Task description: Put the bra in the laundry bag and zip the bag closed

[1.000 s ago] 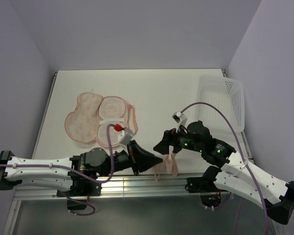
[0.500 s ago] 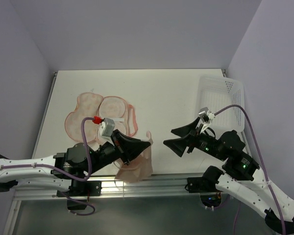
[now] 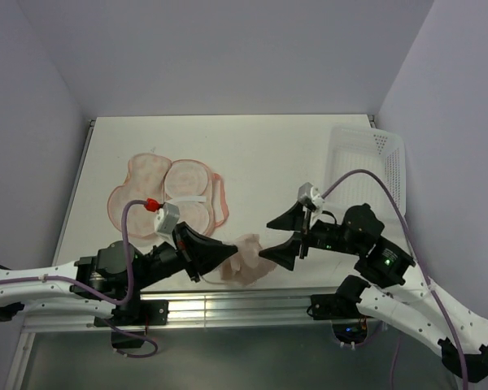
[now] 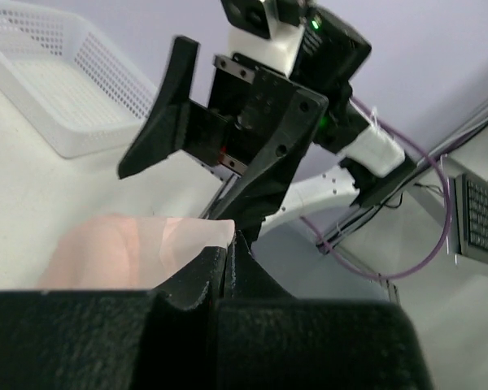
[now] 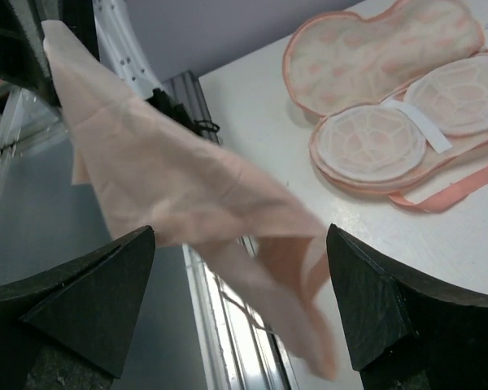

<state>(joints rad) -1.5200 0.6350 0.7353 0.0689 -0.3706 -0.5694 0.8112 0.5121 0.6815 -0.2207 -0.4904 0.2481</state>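
My right gripper is to place the bra [image 3: 246, 259] in the laundry bag, so next it should grab the bra by its loose folds rather than by the left gripper's corner.
The pale peach-pink bra [image 3: 246, 259] hangs bunched above the table's front edge, and my left gripper [image 3: 230, 253] is shut on one corner of it. In the left wrist view the closed fingertips [image 4: 228, 248] pinch the bra [image 4: 122, 248]. My right gripper [image 3: 276, 238] stands wide open just right of the cloth, facing it. In the right wrist view the bra [image 5: 171, 179] drapes between that gripper's [image 5: 236, 305] spread fingers without being pinched. The laundry bag [image 3: 146, 188] lies unzipped and spread open at the left; the right wrist view shows the laundry bag's [image 5: 390, 89] patterned half and whitish round lining.
A white perforated basket [image 3: 376, 166] stands at the table's right edge and also shows as the basket [image 4: 57, 89] in the left wrist view. An aluminium rail [image 3: 228, 302] runs along the near edge below the bra. Walls enclose the table on three sides.
My left gripper lifted the bra off the near edge and drew it leftward. My right gripper pulled back, spread wider, then returned toward the hanging cloth.
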